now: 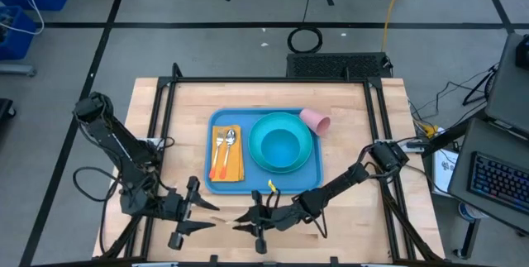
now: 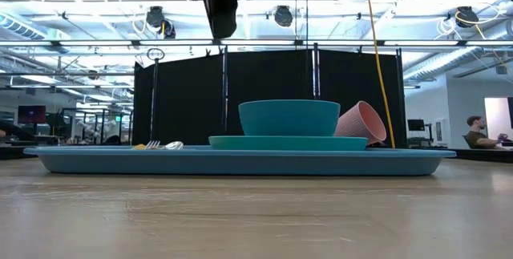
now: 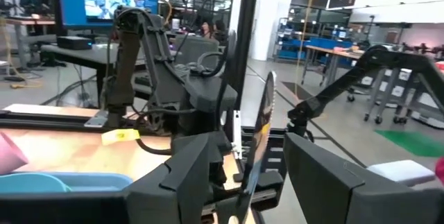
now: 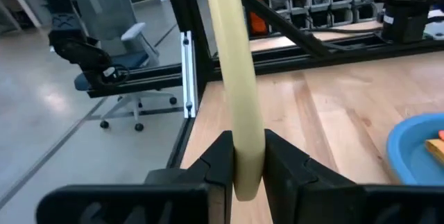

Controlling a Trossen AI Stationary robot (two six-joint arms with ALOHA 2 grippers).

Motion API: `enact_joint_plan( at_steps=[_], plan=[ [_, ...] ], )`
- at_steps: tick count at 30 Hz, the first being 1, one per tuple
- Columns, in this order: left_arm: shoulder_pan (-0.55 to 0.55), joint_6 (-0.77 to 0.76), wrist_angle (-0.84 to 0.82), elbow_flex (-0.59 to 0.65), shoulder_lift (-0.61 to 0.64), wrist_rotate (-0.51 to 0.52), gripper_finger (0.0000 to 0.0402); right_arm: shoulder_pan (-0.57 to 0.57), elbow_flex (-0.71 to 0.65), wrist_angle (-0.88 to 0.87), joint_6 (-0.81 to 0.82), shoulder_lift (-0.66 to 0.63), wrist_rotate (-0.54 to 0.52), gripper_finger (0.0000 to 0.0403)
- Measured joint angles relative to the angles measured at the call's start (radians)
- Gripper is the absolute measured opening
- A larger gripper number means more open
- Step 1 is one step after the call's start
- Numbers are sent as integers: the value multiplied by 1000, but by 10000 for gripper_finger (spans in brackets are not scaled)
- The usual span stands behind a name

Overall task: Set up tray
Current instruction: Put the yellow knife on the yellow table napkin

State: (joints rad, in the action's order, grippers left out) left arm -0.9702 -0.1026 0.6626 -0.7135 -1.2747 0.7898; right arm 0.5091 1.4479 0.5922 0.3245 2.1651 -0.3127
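The left gripper should next grip the knife by its serrated blade (image 1: 218, 220), so it can lay the knife on the orange napkin (image 1: 234, 166).
The blue tray (image 1: 312, 178) lies mid-table. It holds an orange napkin (image 1: 234, 166) with a fork and spoon (image 1: 225, 141), and a turquoise plate (image 1: 307, 158) with a bowl (image 1: 279, 145). A pink cup (image 1: 315, 121) lies on its side at the tray's far right corner. Near the table's front edge my right gripper (image 1: 250, 217) is shut on a cream-coloured knife (image 1: 219, 219) with a serrated edge (image 3: 268, 106). My left gripper (image 1: 198, 213) faces it, open. Its fingers (image 3: 191, 175) stand on either side of the knife's free end. My right gripper pinches the knife's cream shaft (image 4: 246, 161) between its two fingers, coming level from the table's right. The knife runs on past the fingertips, toward the left gripper. It is lifted clear of the table.
Bare wood lies left and right of the tray and along the near edge under the grippers. Black frame rails (image 1: 157, 126) border the table. In the low view the tray (image 2: 240, 161) spans most of the width, and a dark arm part (image 2: 218, 2) hangs at the top.
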Motion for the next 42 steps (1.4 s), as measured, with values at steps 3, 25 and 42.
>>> enact_joint_plan(
  at_steps=[3, 25, 42],
  plan=[
    [14, -7, 0, 0, 0, -31, 191, -1, 0, 5, 1, 0, 0, 44],
    [52, -11, -43, 0, 9, 36, 5, -6, 0, -47, 25, 0, -9, 58],
    [173, -193, -489, -1, 295, 94, 2, 65, -1, -239, -45, 0, 4, 149]
  ],
)
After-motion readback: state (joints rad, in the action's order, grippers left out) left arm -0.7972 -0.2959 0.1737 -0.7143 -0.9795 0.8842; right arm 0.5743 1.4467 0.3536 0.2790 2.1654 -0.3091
